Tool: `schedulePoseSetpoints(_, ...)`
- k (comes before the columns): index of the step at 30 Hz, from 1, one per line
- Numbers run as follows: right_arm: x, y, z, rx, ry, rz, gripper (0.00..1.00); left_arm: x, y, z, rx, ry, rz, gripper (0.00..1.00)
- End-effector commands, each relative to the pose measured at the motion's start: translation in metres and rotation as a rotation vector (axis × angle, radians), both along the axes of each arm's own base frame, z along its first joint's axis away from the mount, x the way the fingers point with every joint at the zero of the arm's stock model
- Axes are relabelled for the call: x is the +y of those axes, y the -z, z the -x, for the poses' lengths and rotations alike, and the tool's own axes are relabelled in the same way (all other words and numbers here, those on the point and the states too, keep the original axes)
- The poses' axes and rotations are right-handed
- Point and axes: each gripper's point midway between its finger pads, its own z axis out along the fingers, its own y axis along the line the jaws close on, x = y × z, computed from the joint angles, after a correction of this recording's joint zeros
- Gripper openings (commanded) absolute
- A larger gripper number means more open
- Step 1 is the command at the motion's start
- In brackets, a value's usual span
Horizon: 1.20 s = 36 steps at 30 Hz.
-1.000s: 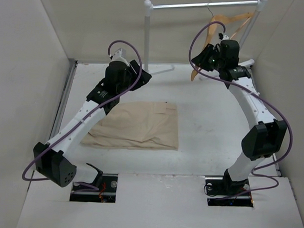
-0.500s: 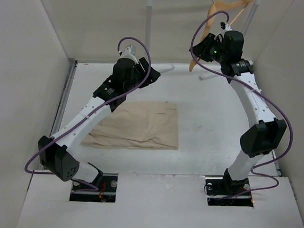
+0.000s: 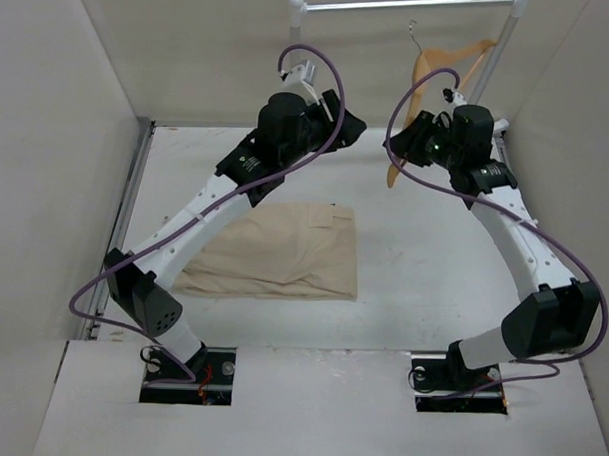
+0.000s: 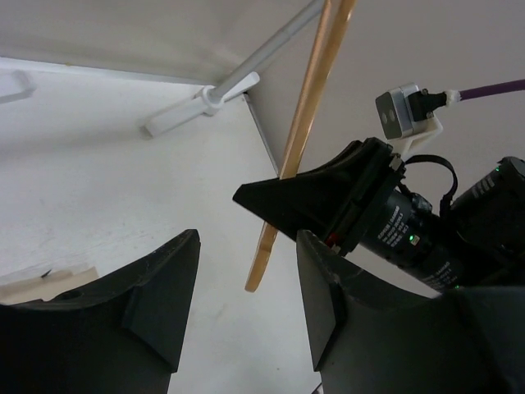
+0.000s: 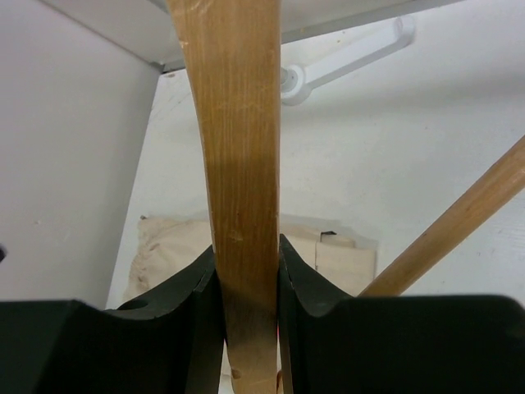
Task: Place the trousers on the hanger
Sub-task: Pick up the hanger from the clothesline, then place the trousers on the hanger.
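My left gripper grabs the hanger by its arm near the hook next. That leaves the crossbar free for the trousers.
The folded beige trousers lie flat on the table, also seen behind the jaws in the right wrist view. The light-wood hanger hangs tilted in the air below the rail, its hook free of it. My right gripper is shut on the hanger's lower arm, near its tip; the crossbar runs off to the right. My left gripper is raised left of the hanger and open with nothing in it. The hanger's tip shows beyond its gap.
A white garment rail spans the back on a post, with a white foot on the table. Walls close in on the left, right and back. The right arm's camera body sits close to my left fingers.
The left arm has swung up and to the right, away from the trousers and towards the hanger. The right gripper took the hanger off the rail, then brought it to the front; it stays shut on it.
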Motion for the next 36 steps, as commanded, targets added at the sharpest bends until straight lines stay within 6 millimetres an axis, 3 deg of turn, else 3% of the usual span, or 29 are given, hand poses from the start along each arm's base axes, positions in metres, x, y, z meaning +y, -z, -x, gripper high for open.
schedulePoseSetpoints(1, 0.013, -0.04, 0.019, -0.163, -0.058, -0.015, 0.16, -0.022, -0.025, 0.0, -0.091, 0.045, 0.015, 0.49)
schedulePoseSetpoints(4, 0.028, -0.023, 0.041, -0.138, -0.102, -0.004, 0.16, -0.044, -0.024, 0.003, -0.096, 0.086, 0.018, 0.5)
schedulePoseSetpoints(9, 0.034, -0.006, 0.067, -0.112, -0.12, -0.009, 0.16, -0.071, -0.023, 0.015, -0.105, 0.15, 0.031, 0.52)
schedulePoseSetpoints(22, 0.043, 0.035, 0.125, -0.026, -0.173, -0.028, 0.17, -0.107, 0.041, 0.006, -0.082, 0.109, -0.12, 0.46)
schedulePoseSetpoints(26, 0.041, 0.044, 0.144, -0.007, -0.179, -0.036, 0.17, -0.109, 0.056, 0.001, -0.068, 0.071, -0.149, 0.43)
schedulePoseSetpoints(29, 0.035, 0.052, 0.158, 0.011, -0.173, -0.043, 0.17, -0.112, 0.066, 0.004, -0.061, 0.066, -0.164, 0.33)
schedulePoseSetpoints(31, 0.031, 0.058, 0.168, 0.031, -0.168, -0.049, 0.17, -0.116, 0.072, 0.007, -0.058, 0.068, -0.171, 0.16)
schedulePoseSetpoints(33, 0.024, 0.063, 0.18, 0.054, -0.155, -0.054, 0.17, -0.115, 0.076, 0.011, -0.049, 0.051, -0.163, 0.08)
schedulePoseSetpoints(36, 0.011, 0.071, 0.198, 0.086, -0.118, -0.059, 0.34, -0.112, 0.082, 0.021, -0.029, 0.013, -0.116, 0.04)
